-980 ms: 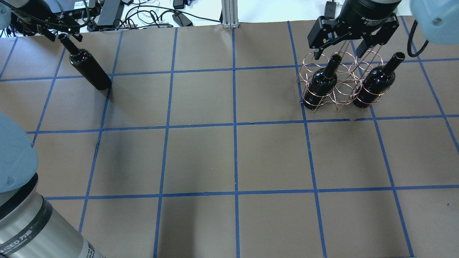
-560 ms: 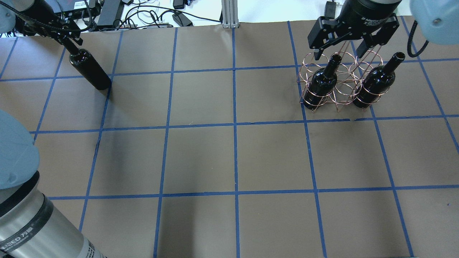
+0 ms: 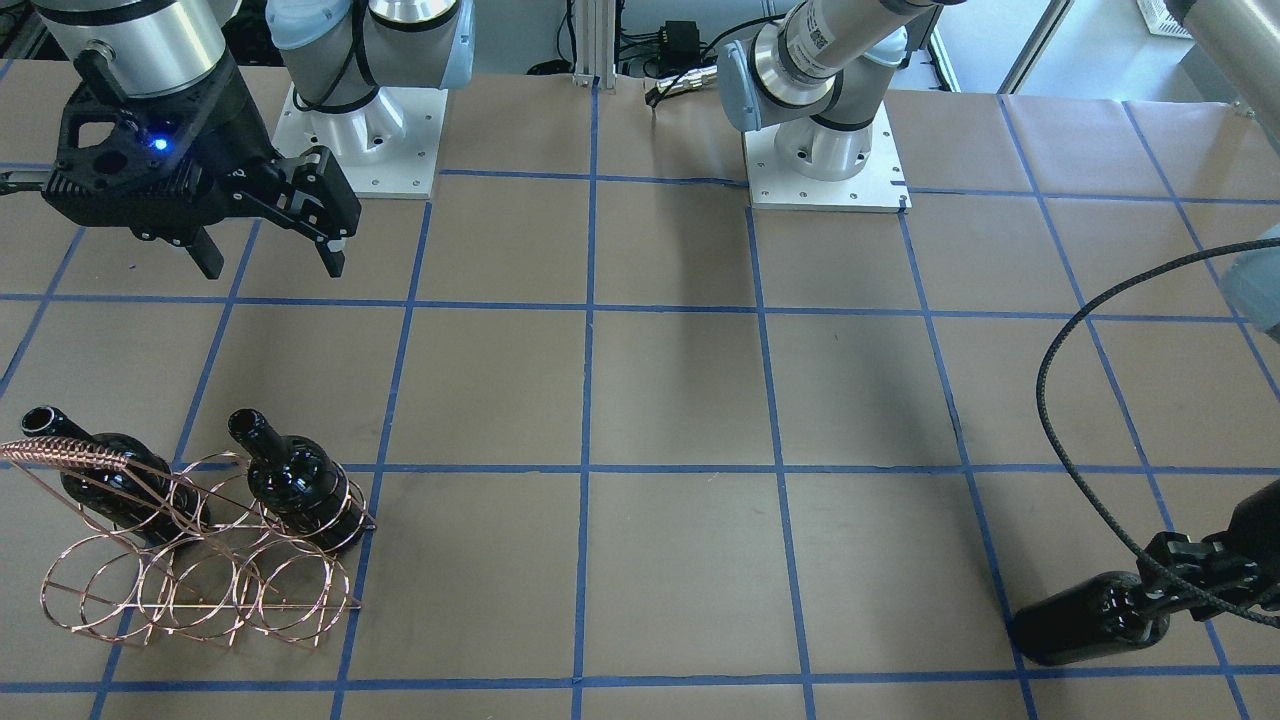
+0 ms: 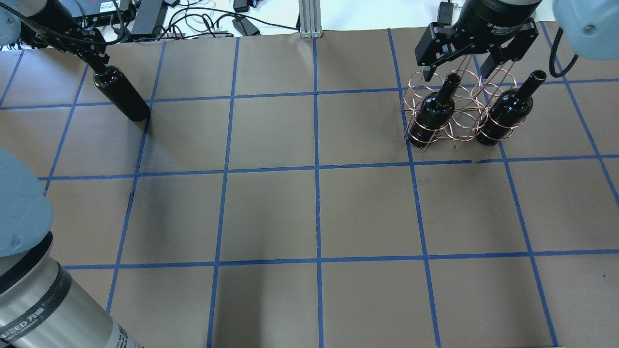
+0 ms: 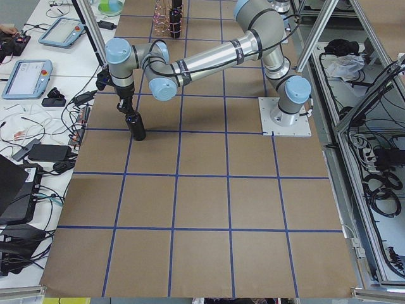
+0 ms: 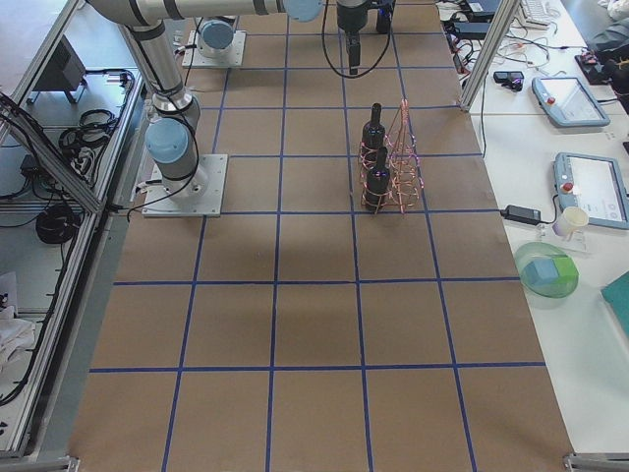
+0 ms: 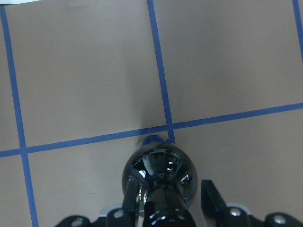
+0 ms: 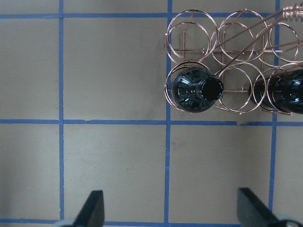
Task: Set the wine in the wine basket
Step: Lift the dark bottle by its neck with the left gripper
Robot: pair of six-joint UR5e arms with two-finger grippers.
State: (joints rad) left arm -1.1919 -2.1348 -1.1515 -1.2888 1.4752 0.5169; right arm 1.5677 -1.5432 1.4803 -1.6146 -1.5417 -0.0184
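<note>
My left gripper grabs the black wine bottle by its neck (image 3: 1146, 587) next. Then it places the wine into the wine basket (image 3: 198, 576).
A black wine bottle (image 4: 122, 95) stands alone at the table's far left; it also shows in the front view (image 3: 1075, 617) and the left wrist view (image 7: 158, 171). My left gripper (image 4: 90, 51) sits around its neck, open, with a gap between one finger (image 7: 211, 196) and the neck. The copper wire wine basket (image 4: 463, 126) stands at the far right and holds two more black bottles (image 4: 435, 108) (image 4: 505, 113). My right gripper (image 4: 457, 67) hovers open and empty above the basket's far side, its fingertips wide apart in the right wrist view (image 8: 173, 210).
The basket's braided handle (image 3: 60, 452) rises over the rings. Cables and power bricks (image 4: 193, 19) lie beyond the table's far edge, with an aluminium post (image 4: 307, 17) at its middle. My two arm bases (image 3: 820, 150) stand on the table's robot side.
My left gripper has come down over the lone bottle's neck, so the rim that showed before is now covered. The bottle, the basket and the right gripper have not moved.
</note>
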